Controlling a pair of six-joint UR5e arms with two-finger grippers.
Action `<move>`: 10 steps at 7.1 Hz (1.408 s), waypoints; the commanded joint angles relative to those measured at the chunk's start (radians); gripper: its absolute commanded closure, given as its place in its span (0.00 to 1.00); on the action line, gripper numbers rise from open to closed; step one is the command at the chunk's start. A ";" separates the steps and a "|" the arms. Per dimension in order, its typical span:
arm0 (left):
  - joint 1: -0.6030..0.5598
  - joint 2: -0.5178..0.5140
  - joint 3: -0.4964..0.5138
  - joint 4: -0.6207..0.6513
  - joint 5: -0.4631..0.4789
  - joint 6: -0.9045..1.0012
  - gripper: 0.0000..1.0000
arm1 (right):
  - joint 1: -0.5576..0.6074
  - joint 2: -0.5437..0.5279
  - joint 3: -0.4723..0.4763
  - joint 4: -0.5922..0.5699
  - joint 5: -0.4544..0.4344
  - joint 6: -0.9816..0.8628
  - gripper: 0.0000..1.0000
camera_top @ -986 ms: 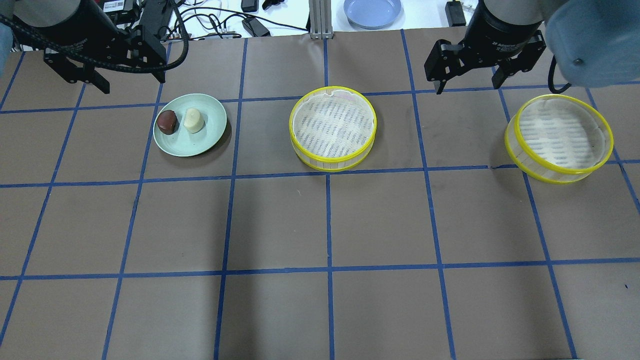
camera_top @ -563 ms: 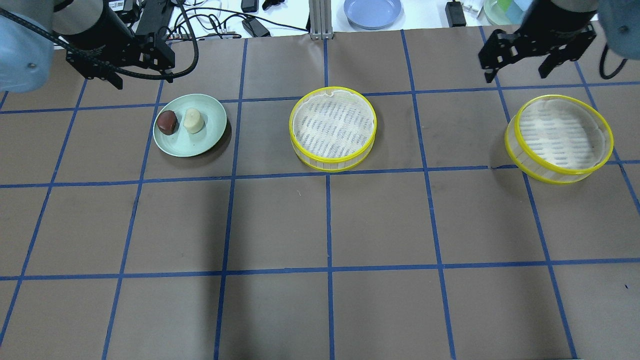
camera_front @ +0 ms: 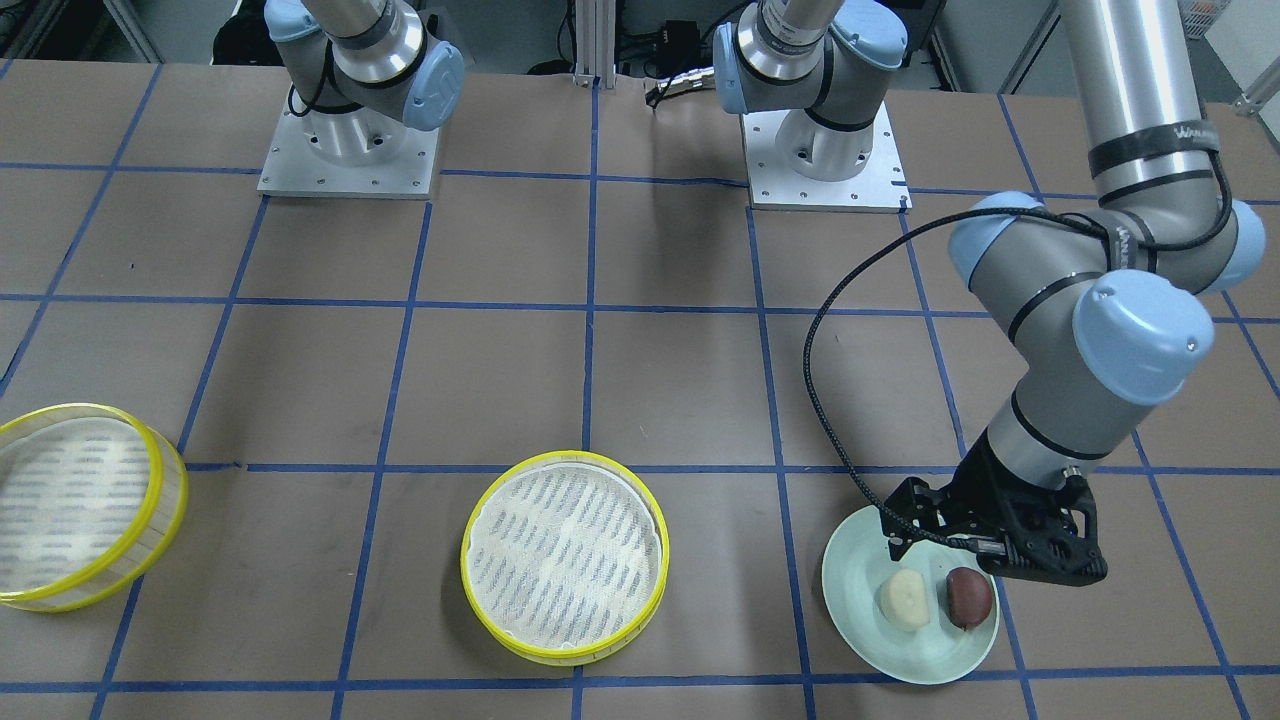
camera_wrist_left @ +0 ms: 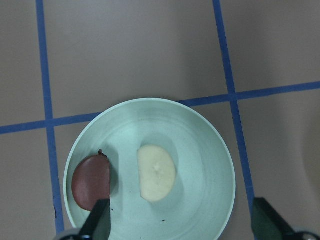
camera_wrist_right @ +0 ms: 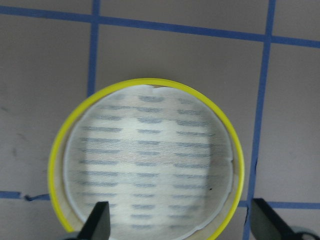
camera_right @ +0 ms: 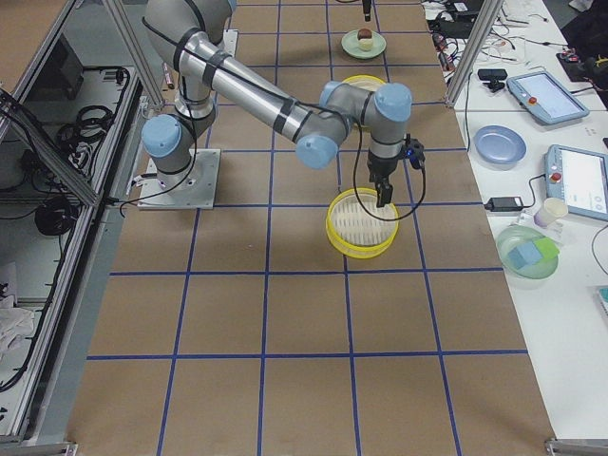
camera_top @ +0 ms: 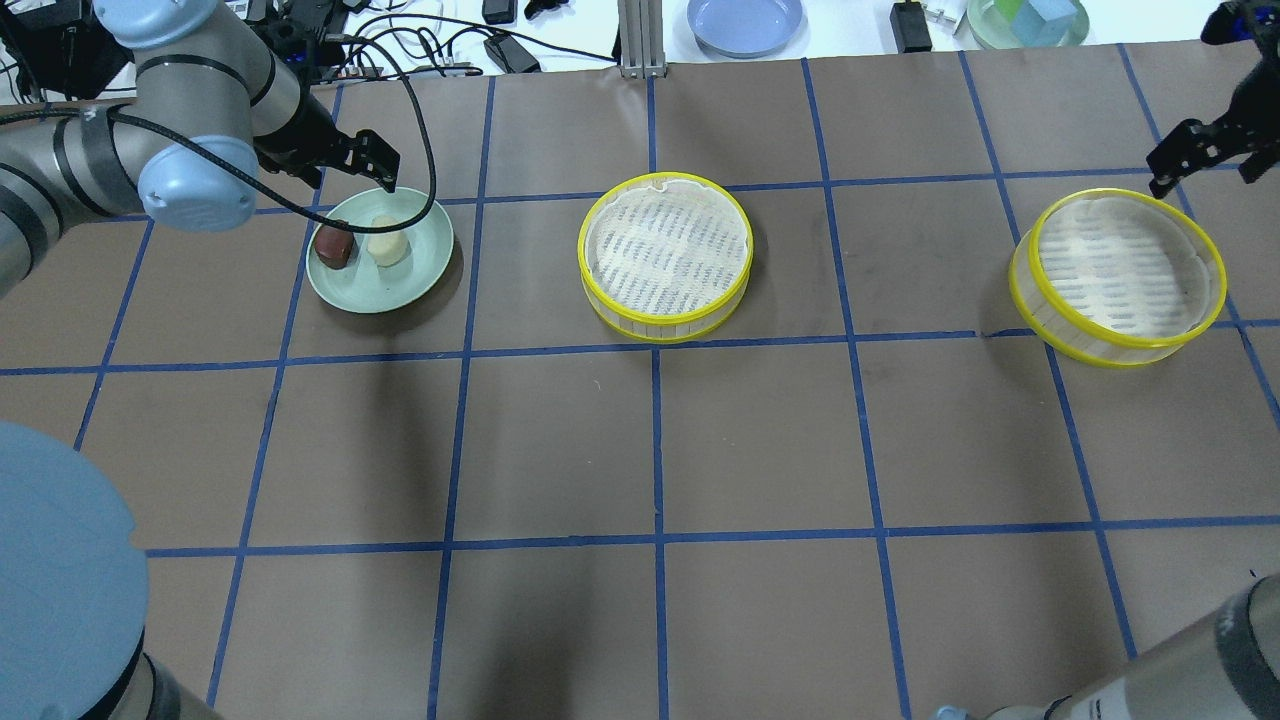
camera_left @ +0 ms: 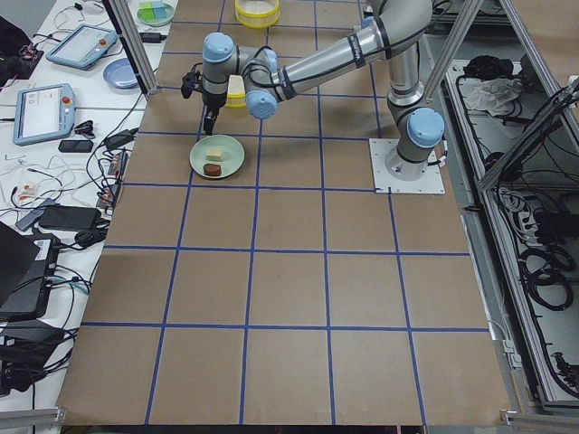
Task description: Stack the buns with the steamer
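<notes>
The buns need to be stacked in the steamer (camera_front: 564, 554), so my left gripper should next grab the white bun by its rounded body (camera_front: 968, 596).
A cream-white bun (camera_top: 387, 241) and a reddish-brown bun (camera_top: 334, 245) lie side by side on a pale green plate (camera_top: 390, 285). My left gripper (camera_top: 350, 172) hangs open above the plate's far edge. In the left wrist view the cream bun (camera_wrist_left: 156, 172) lies between the fingertips (camera_wrist_left: 100, 220) and the brown bun (camera_wrist_left: 91, 182) lies beside the left one. One empty steamer tray (camera_top: 665, 250) stands at the centre and another (camera_top: 1120, 270) at the right. My right gripper (camera_top: 1207, 160) is open above the right tray's far edge, with that tray (camera_wrist_right: 145, 160) below it.
A blue plate (camera_top: 745, 22), a green bowl with a cube (camera_top: 1030, 20) and cables lie beyond the table's far edge. The two arm bases (camera_front: 345, 150) stand at the robot's side. Brown paper with blue grid lines covers the table.
My left gripper has swung right and now hangs over the plate. My right gripper has moved right, from between the trays to the right tray's far edge. The buns and trays have not moved.
</notes>
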 commanded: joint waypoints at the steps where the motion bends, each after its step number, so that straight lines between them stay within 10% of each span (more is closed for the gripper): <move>1: 0.008 -0.121 -0.002 0.100 -0.029 0.054 0.09 | -0.072 0.145 0.002 -0.104 0.001 -0.058 0.02; 3: 0.012 -0.175 -0.005 0.102 -0.021 0.129 0.15 | -0.106 0.185 0.010 -0.121 -0.002 -0.095 0.12; 5: 0.012 -0.194 -0.005 0.100 -0.018 0.126 1.00 | -0.106 0.199 0.016 -0.118 0.001 -0.093 0.66; 7: 0.003 -0.155 0.022 0.105 -0.034 -0.020 1.00 | -0.106 0.188 0.015 -0.107 0.001 -0.093 0.93; 10: -0.171 -0.091 0.091 0.105 -0.100 -0.447 1.00 | -0.094 0.126 0.013 -0.066 0.001 -0.081 0.99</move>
